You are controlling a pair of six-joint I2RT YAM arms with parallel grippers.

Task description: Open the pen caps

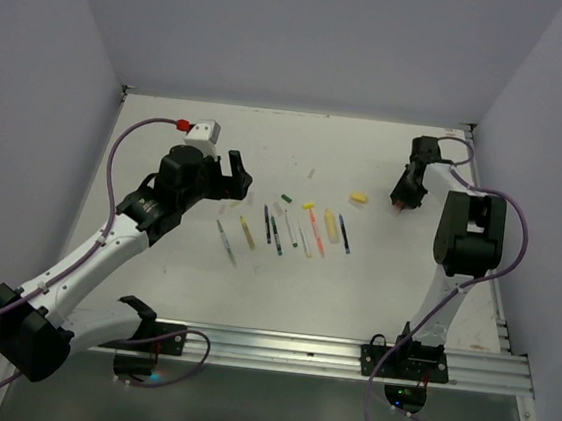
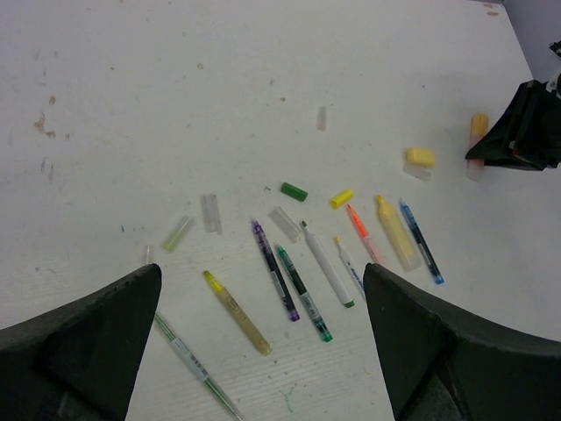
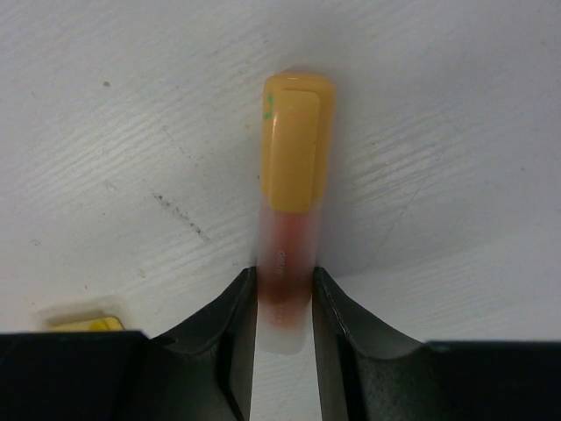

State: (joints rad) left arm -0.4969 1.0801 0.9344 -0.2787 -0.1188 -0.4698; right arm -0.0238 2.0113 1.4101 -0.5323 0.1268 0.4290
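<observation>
My left gripper should next grab the orange highlighter's orange cap to pull it open, leaving the highlighter's body to my right gripper.
Several uncapped pens lie in a row mid-table; the left wrist view shows them too. Loose pen caps lie just beyond them: a green one, a yellow one, a fatter yellow one and pale clear ones. My left gripper is open and empty, hovering above the row's left end. My right gripper is shut on the barrel of an orange highlighter, low over the table at the right. Its orange cap is on and points away from the fingers.
A thin green pen and a yellow highlighter lie nearest my left fingers. White walls enclose the table on the left, the back and the right. A metal rail runs along the near edge.
</observation>
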